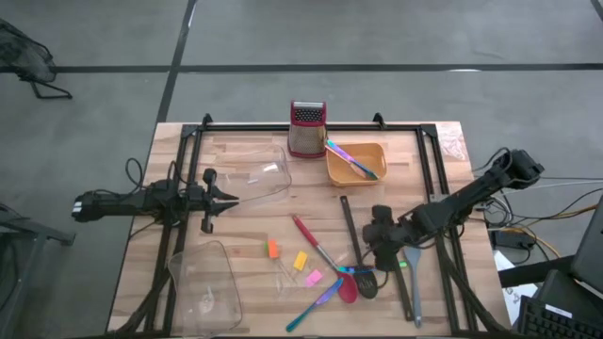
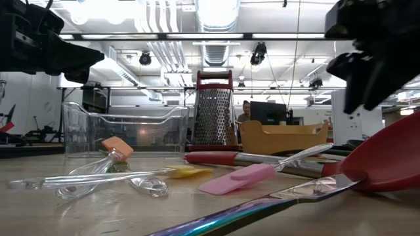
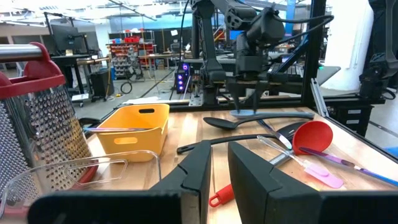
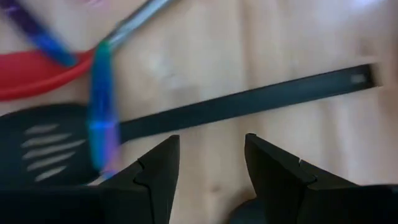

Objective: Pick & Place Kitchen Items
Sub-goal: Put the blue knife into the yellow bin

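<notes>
The robot's right gripper should next add the blue-green knife to the orange tray (image 1: 356, 165), so it should grab the knife by its narrow handle.
The kitchen items lie scattered on the wooden table's near right. There are a black slotted spatula (image 1: 351, 229), a red-handled red spoon (image 1: 348, 288), a grey spatula (image 1: 412, 282), a blue stick (image 1: 316, 305), and orange (image 1: 273, 249), yellow (image 1: 301, 261) and pink (image 1: 314, 277) pieces. My right gripper (image 1: 381, 247) hangs open, slanting down, just above the black spatula's handle (image 4: 249, 102), touching nothing. A blue-green stick (image 4: 99, 106) crosses the spatula's slotted blade. My left gripper (image 1: 226, 198) waits level at the table's left, holding nothing, with only a narrow gap between its fingers (image 3: 219, 171).
An orange tray (image 1: 369, 174) holding two coloured sticks stands at the back, beside a steel grater with a red top (image 1: 307, 128). One clear tub (image 1: 256, 175) lies in front of my left gripper, and another (image 1: 207, 281) lies at the near left. Bare wood shows at mid-table.
</notes>
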`<action>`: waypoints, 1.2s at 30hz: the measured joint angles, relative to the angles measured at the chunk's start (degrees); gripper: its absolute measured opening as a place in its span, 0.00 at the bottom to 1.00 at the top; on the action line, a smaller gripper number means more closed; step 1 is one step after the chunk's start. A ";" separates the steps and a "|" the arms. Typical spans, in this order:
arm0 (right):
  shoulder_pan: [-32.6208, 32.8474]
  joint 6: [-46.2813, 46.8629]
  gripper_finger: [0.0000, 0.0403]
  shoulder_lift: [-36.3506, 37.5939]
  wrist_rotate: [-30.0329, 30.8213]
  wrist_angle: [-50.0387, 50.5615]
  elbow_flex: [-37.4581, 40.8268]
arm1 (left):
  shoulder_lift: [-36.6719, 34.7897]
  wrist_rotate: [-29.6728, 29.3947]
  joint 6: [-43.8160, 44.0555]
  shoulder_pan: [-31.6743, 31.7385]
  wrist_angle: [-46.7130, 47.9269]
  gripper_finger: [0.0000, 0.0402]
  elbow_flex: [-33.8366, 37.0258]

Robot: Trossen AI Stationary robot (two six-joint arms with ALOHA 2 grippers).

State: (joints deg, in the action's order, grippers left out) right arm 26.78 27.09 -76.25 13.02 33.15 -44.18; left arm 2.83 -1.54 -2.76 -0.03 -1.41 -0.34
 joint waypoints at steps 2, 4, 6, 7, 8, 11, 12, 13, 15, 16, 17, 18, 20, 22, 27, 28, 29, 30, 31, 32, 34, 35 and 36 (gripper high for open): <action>0.94 0.13 0.43 0.00 -2.47 0.00 0.00 | 0.00 0.00 0.00 0.01 0.00 0.16 0.00; 1.72 1.96 0.42 0.00 -4.40 0.00 0.00 | 0.00 0.00 0.00 0.02 0.00 0.16 0.00; 2.43 4.16 0.41 0.00 -6.63 0.02 0.00 | 0.00 0.00 0.00 0.00 0.00 0.16 0.00; 2.92 5.25 0.41 -0.11 -7.61 0.01 0.02 | 0.00 0.00 0.00 0.00 0.00 0.16 0.00; 3.38 6.22 0.40 -0.36 -8.47 0.07 0.04 | 0.00 0.00 0.00 0.01 0.00 0.16 0.00; 5.36 9.35 0.39 -0.55 -10.03 0.69 0.13 | 0.00 0.00 0.00 0.02 0.00 0.16 0.00; 5.91 10.48 0.39 -0.81 -10.10 0.55 0.11 | 0.00 0.00 0.00 0.02 0.00 0.16 0.00; 6.53 11.76 0.39 -1.07 -10.19 0.62 0.11 | 0.02 0.00 0.00 0.00 -0.02 0.16 0.00; 8.00 13.98 0.38 -1.25 -10.28 1.30 0.17 | 0.00 0.00 0.00 0.02 0.00 0.16 0.00; 8.58 15.00 0.37 -1.13 -10.18 1.16 0.17 | 0.01 0.00 0.00 0.02 0.00 0.16 0.00; 9.13 15.97 0.37 -1.09 -10.08 0.96 0.17 | 0.00 0.00 0.00 0.00 0.00 0.16 0.00; 9.71 16.80 0.36 -1.09 -10.09 0.97 0.23 | 0.00 0.00 0.00 0.00 0.00 0.16 0.00; 10.68 18.47 0.35 -1.12 -10.08 1.17 0.42 | 0.00 0.00 0.00 0.00 0.00 0.16 0.00; 11.41 19.28 0.34 -1.66 -10.08 0.27 0.39 | 0.00 0.00 0.00 0.02 0.00 0.16 0.00; 12.37 19.08 0.32 -4.88 -10.13 -0.73 0.42 | 0.02 0.00 0.00 0.00 0.00 0.16 0.00; 12.37 19.06 0.32 -5.70 -10.15 -0.58 0.42 | 0.00 0.00 0.00 0.02 0.00 0.16 0.00; 12.35 19.03 0.33 -6.55 -10.12 -0.55 0.42 | 0.00 0.00 0.00 0.02 0.00 0.16 0.00; 12.35 18.71 0.33 -7.40 -10.13 -0.59 0.42 | 0.02 0.00 0.00 0.00 0.00 0.16 0.00; 12.35 18.23 0.34 -8.24 -10.10 -0.59 0.42 | 0.00 0.00 0.00 0.01 0.00 0.16 0.00; 12.33 17.87 0.35 -8.98 -10.09 -0.58 0.42 | 0.00 0.00 0.00 0.01 0.00 0.16 0.00; 12.34 17.52 0.37 -10.18 -10.08 -0.71 0.42 | 0.00 0.00 0.00 0.02 0.00 0.16 0.00; 12.35 17.51 0.38 -10.65 -10.09 -0.83 0.42 | 0.00 0.00 0.00 0.02 0.00 0.16 0.00; 12.35 17.51 0.39 -11.09 -10.06 -0.83 0.42 | 0.00 0.00 0.00 0.00 0.00 0.16 0.00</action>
State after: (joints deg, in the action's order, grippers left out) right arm 39.13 44.60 -87.34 2.96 32.32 -43.77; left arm 2.83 -1.54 -2.76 -0.03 -1.41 -0.34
